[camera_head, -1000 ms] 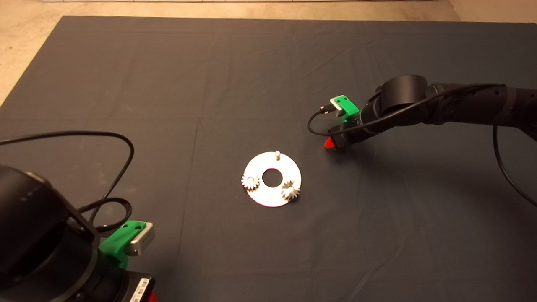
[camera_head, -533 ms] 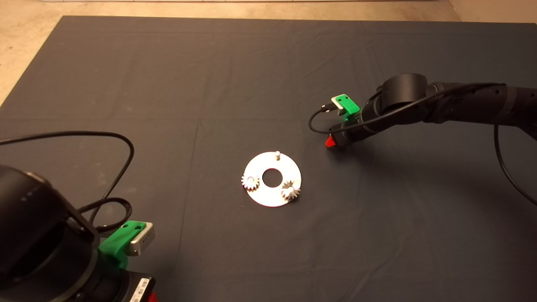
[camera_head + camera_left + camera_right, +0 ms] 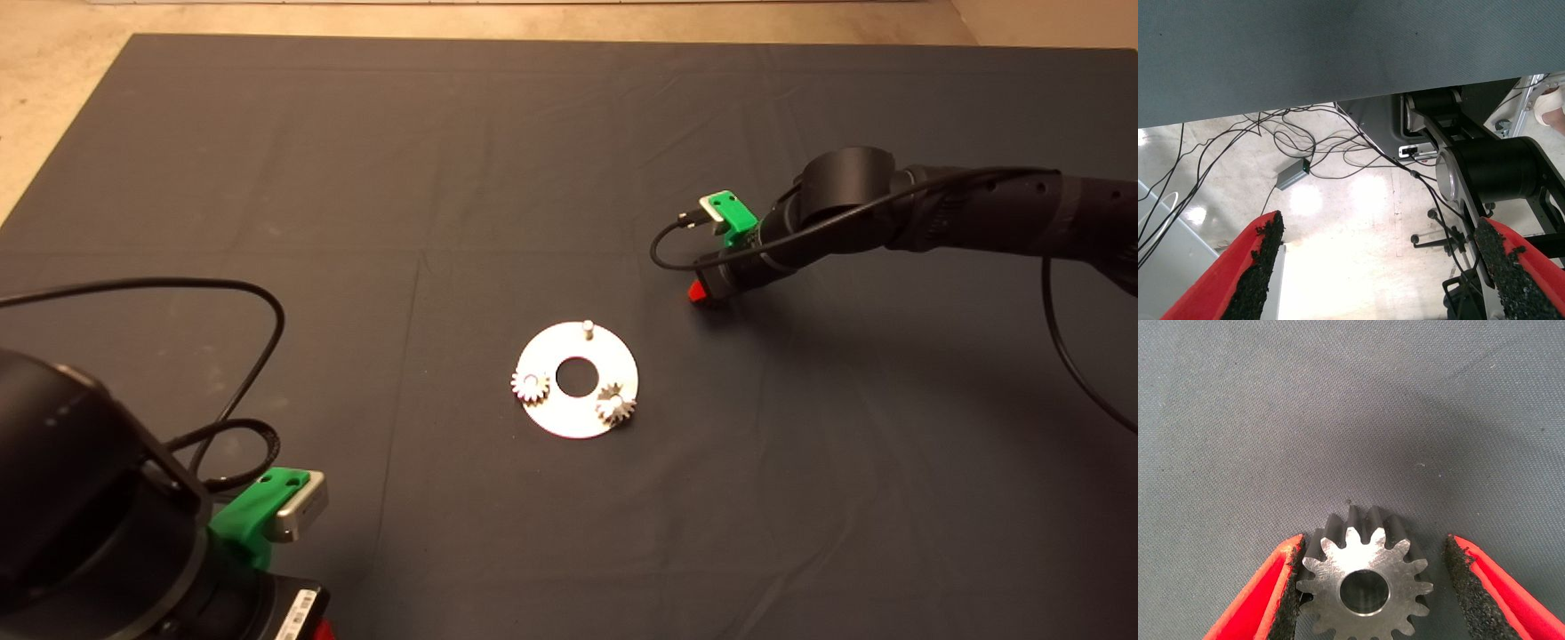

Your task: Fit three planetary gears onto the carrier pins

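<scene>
Next, my right gripper picks up the third gear by its toothed rim [image 3: 1313,577], so the center hole stays free to slide onto the bare carrier pin.
The shiny carrier disc [image 3: 576,418] lies mid-mat. Two planetary gears [image 3: 530,385] [image 3: 615,406] sit on two of its carrier pins, and the far pin [image 3: 587,328] stands bare. A third gear [image 3: 1365,587] lies flat on the mat, right of the disc and farther back. My right gripper [image 3: 699,293] [image 3: 1375,547] is low over it and open. One pad [image 3: 1288,587] touches its teeth while the other pad [image 3: 1465,580] stands a little apart. In the head view this gear is hidden under the gripper. My left gripper [image 3: 1379,223] waits open at the lower left.
The dark mat [image 3: 800,498] has shallow creases. A black cable [image 3: 240,293] loops over it at the left, beside the parked left arm. The left wrist view shows the mat's edge, floor cables [image 3: 1305,143] and the robot's base [image 3: 1491,173].
The right arm and its gripper have shifted slightly toward the far side of the mat. The disc, its two gears and the left arm have stayed still.
</scene>
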Available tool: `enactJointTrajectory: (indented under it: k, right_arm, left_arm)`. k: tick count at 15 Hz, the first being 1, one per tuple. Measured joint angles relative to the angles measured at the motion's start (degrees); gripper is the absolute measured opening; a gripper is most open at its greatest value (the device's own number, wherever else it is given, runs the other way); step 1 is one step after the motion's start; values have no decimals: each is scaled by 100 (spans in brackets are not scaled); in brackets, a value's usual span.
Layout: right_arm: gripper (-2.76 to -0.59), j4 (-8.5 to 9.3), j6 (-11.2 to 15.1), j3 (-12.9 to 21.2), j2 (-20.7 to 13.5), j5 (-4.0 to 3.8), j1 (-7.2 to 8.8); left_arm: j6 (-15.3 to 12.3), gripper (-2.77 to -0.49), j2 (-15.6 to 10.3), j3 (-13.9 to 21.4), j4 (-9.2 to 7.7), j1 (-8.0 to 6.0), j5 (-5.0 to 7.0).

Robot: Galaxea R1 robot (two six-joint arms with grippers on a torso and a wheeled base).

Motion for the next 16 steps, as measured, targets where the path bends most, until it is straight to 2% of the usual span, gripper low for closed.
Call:
enactJointTrajectory:
  k: [2, 4, 9, 16]
  right_arm:
    - [-198, 0, 0, 0, 0, 6, -2]
    - [-200, 0, 0, 0, 0, 6, -2]
    - [-219, 5, 0, 0, 2, 9, -2]
    - [-221, 5, 1, 0, 0, 4, -2]
  left_arm:
    - [0, -122, 0, 0, 0, 0, -2]
    - [0, -122, 0, 0, 0, 0, 0]
    - [0, -122, 0, 0, 0, 0, 0]
    - [0, -122, 0, 0, 0, 0, 0]
